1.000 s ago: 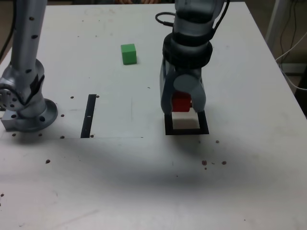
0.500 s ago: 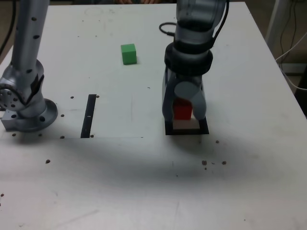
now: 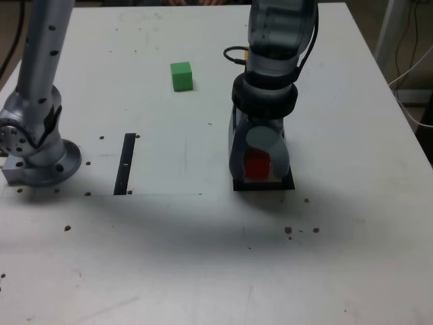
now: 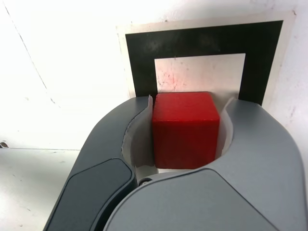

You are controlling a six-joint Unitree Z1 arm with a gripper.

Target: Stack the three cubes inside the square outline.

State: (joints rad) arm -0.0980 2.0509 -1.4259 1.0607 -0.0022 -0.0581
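Observation:
The red cube (image 3: 257,164) sits low inside the square outline and would stay in place, so my gripper should open.
My gripper (image 3: 258,169) is shut on a red cube (image 3: 257,164) and holds it low over the square outline (image 3: 238,185), a black tape frame with a pale centre. The wrist view shows the red cube (image 4: 185,130) clamped between both grey fingers (image 4: 139,139), with the square outline (image 4: 202,41) just beyond it. Whether the cube touches the table cannot be told. A green cube (image 3: 180,75) sits alone on the white table, far back and toward the exterior view's left of the gripper.
The arm's grey base (image 3: 37,156) stands at the exterior view's left edge. A thin straight black tape strip (image 3: 126,164) lies between the base and the outline. Cables (image 3: 413,74) hang off the table's right side.
The gripper has come down with the red cube, from above the outline's pale centre to low over it. The green cube has not moved.

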